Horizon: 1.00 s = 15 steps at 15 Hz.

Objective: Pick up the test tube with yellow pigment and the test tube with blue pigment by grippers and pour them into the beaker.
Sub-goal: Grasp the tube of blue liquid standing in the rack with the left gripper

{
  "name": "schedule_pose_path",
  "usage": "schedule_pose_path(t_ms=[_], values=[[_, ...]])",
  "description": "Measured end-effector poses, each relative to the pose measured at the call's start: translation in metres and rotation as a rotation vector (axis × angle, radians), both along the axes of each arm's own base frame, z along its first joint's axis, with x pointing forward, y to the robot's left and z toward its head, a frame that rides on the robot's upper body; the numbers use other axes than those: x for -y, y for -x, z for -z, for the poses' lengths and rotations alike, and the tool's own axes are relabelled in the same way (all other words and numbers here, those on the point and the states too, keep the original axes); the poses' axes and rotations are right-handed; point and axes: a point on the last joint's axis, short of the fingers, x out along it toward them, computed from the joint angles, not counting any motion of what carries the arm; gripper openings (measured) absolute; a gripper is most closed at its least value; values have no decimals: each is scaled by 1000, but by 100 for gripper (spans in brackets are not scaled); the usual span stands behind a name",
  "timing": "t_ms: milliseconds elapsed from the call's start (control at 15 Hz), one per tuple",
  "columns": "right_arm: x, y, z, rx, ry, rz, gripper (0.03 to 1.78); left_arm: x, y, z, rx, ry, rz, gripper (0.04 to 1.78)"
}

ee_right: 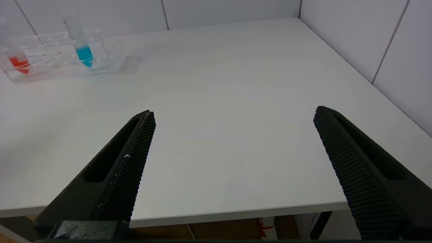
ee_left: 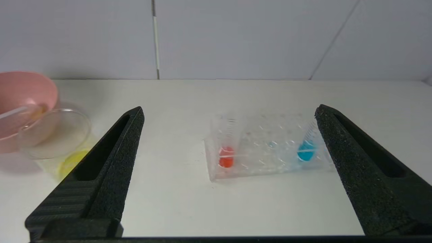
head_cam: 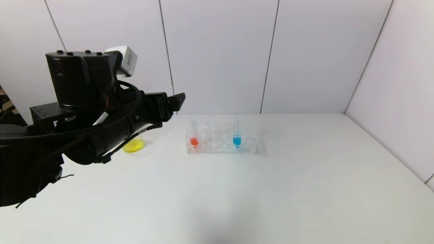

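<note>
The left gripper grips the blue test tube by its upper end above the rack next, since the clear rack [head_cam: 220, 146] surrounds the tube's lower half.
The test tube with blue pigment [head_cam: 236, 138] stands upright at the right end of the clear rack [head_cam: 220, 146]. It also shows in the left wrist view [ee_left: 306, 150] and the right wrist view [ee_right: 83, 53]. The beaker [ee_left: 54, 135] stands left of the rack with yellow liquid at its bottom [head_cam: 134, 145]. No tube holding yellow liquid is in view. My left gripper [ee_left: 229, 109] is open and empty, raised above the table to the left of the rack, and points at it. My right gripper [ee_right: 234, 112] is open and empty over the table's front edge, far from the rack.
A tube with red-orange liquid [head_cam: 194, 139] stands at the rack's left end. A pink bowl [ee_left: 23, 89] sits behind the beaker with a slim clear tube [ee_left: 15, 113] lying in it. White walls close the back and the right side of the table [head_cam: 305, 189].
</note>
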Motion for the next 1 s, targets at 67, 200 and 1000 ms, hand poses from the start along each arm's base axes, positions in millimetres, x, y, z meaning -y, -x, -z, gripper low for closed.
schedule_pose_path(t_ms=[67,200,1000], values=[[0,0,0,0,0,0,171,8,2,3,-5,-14,14,176],[0,0,0,0,0,0,171,25,2,14,-22,-49,28,176],[0,0,0,1,0,0,171,122,-69,97,-22,-99,66,176]])
